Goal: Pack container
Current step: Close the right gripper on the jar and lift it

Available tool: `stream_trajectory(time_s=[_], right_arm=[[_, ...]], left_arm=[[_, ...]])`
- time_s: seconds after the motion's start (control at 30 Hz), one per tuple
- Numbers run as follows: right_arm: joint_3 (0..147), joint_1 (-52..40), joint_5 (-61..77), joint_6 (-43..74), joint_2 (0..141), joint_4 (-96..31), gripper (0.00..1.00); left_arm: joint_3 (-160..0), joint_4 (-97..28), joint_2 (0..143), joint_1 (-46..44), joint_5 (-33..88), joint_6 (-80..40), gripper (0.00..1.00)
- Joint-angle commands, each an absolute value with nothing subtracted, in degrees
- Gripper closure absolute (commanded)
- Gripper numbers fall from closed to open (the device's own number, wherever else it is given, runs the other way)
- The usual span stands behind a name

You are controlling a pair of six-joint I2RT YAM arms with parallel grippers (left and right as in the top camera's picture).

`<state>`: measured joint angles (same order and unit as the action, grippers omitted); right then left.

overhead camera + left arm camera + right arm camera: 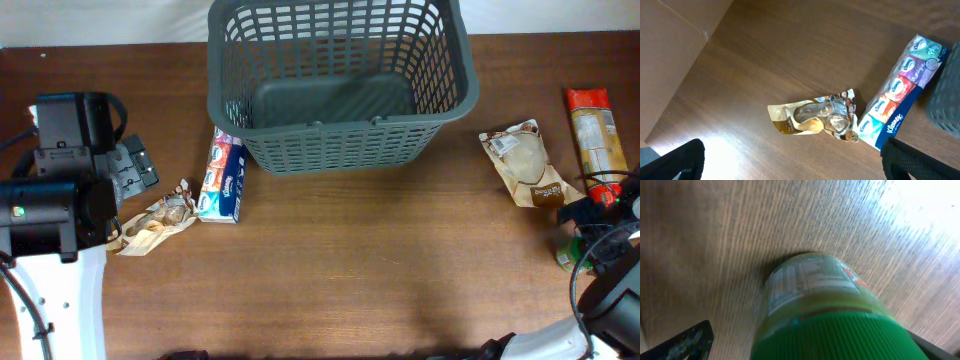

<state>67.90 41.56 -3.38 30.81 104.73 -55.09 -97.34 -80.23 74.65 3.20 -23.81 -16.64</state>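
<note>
I will next use my right gripper to pick up the green-lidded jar from above by its lid end [572, 256] [841, 338]. The jar's base then stays free to be set upright in the container.
The container, a dark grey lattice basket [340, 150], stands empty at the table's back centre; its corner shows in the left wrist view [946, 97]. A tissue multipack [222, 180] [900, 92] lies by its left front corner. A crumpled brown snack packet [155, 222] [815, 117] lies to the left of that. My left gripper [132, 172] [790, 162] is open and empty, above the table near the packet. My right gripper [588, 245] [810, 347] is open, its fingers on either side of a green-lidded jar [567, 258] [815, 285] standing on the table.
A cream and brown bag [525, 165] lies to the right of the basket. A long red-orange packet [597, 130] lies at the far right edge. The table is dark wood.
</note>
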Motion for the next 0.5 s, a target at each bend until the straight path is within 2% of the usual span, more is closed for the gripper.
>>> stream_trajectory(time_s=[0.0, 0.47], right_arm=[[67.4, 41.3, -3.6, 30.2, 106.9, -54.8, 0.01], [67.4, 41.3, -6.4, 30.3, 107.1, -53.9, 0.01]], left_arm=[[-97.5, -80.7, 74.7, 3.5, -23.6, -16.4, 0.01], [-97.5, -81.1, 74.7, 3.5, -23.6, -16.4, 0.01]])
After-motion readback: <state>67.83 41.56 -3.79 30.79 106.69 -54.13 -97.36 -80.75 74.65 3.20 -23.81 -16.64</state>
